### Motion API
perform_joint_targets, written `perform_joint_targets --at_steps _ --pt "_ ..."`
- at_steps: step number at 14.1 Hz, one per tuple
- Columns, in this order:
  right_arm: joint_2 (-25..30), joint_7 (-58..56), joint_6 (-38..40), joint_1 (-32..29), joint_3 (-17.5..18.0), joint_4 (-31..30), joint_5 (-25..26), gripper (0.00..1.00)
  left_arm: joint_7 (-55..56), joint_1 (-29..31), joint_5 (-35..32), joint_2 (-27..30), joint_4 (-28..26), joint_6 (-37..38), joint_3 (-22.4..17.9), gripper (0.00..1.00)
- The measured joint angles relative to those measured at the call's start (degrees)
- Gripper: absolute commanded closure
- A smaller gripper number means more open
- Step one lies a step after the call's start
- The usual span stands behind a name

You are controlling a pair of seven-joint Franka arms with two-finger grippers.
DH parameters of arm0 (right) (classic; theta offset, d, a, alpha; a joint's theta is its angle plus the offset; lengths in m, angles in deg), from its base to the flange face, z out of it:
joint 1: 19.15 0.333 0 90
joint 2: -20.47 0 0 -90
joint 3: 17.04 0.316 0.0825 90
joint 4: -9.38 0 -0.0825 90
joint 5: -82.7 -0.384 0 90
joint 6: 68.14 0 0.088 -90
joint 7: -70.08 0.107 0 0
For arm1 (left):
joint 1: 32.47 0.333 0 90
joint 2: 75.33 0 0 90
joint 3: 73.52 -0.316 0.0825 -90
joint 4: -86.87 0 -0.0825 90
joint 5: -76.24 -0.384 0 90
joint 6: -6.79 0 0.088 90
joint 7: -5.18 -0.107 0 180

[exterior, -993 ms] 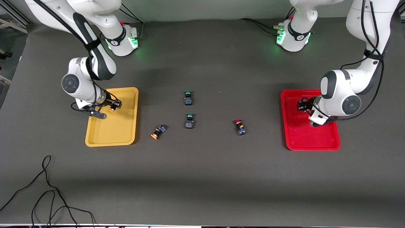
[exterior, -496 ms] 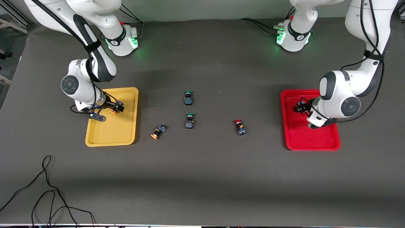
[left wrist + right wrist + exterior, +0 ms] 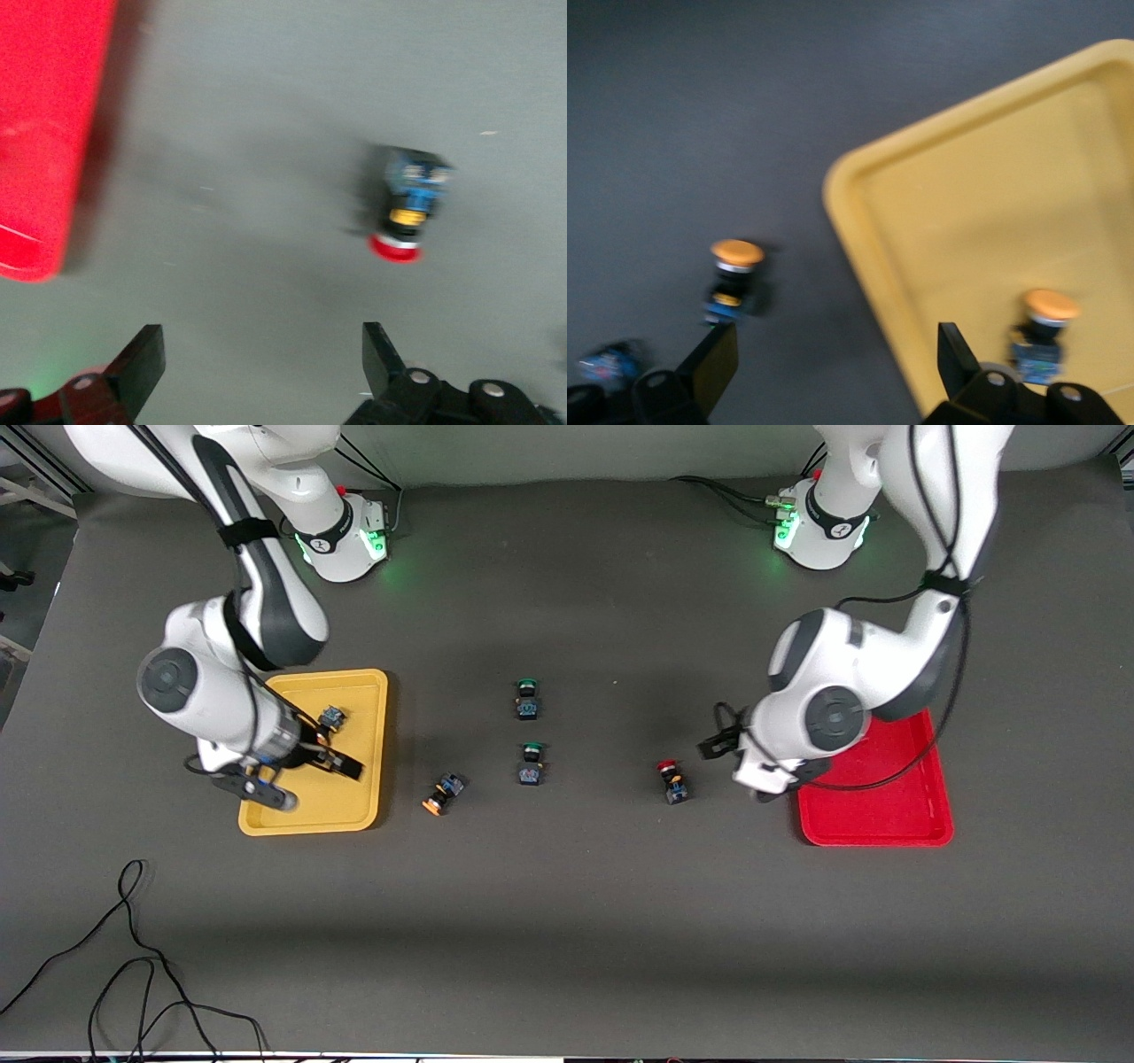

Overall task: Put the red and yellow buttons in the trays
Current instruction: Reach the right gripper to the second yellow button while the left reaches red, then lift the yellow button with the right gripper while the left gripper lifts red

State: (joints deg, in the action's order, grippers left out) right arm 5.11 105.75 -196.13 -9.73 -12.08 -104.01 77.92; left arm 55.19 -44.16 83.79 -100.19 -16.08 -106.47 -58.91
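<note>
My right gripper is going to pick up the yellow-capped button by its blue-and-black body (image 3: 452, 786) next, so that the button can go in the yellow tray.
My right gripper (image 3: 301, 779) is open and empty over the yellow tray (image 3: 363, 691), above its part nearer the front camera. One yellow-capped button (image 3: 332, 716) lies in that tray, also in the right wrist view (image 3: 1041, 332). The other (image 3: 441, 793) (image 3: 733, 274) lies on the table beside the tray. My left gripper (image 3: 735, 766) is open and empty over the table between the red tray (image 3: 886, 815) and a red-capped button (image 3: 671, 781), which shows in the left wrist view (image 3: 403, 208). The second red button is hidden.
Two green-capped switches (image 3: 528, 698) (image 3: 531, 763) lie mid-table, one nearer the front camera than the other. The left arm's wrist covers much of the red tray. A black cable (image 3: 133, 957) lies near the front edge at the right arm's end.
My right gripper opened, left the yellow button in the yellow tray and drew toward the front camera. My left gripper swung off the red tray toward the red button on the table.
</note>
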Motion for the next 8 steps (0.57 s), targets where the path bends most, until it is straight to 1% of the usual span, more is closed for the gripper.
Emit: perform_joint_targets --at_steps 2,3,5,7,8 --pt "-6.76 7.63 0.0 0.72 3.81 5.79 0.0 0.0 1.7 -0.03 0.04 -5.59 5.55 -1.61 1.0 0.01" --pt "-10.04 9.92 -0.14 1.33 4.72 7.85 0.0 0.0 1.74 -0.1 0.03 -8.16 7.31 -3.86 1.13 0.01" --pt "-15.75 13.5 -1.85 2.79 5.15 9.97 0.0 0.0 1.74 -0.78 -0.07 -12.36 8.86 -8.99 1.31 0.01" --pt "-19.51 15.55 -3.51 3.21 5.16 10.16 0.0 0.0 1.74 -1.72 -0.89 -14.95 9.19 -12.21 1.33 0.02" --pt "-20.64 15.97 -3.65 3.13 5.15 10.16 0.0 0.08 1.74 -2.05 -1.78 -15.63 9.22 -12.79 1.35 0.03"
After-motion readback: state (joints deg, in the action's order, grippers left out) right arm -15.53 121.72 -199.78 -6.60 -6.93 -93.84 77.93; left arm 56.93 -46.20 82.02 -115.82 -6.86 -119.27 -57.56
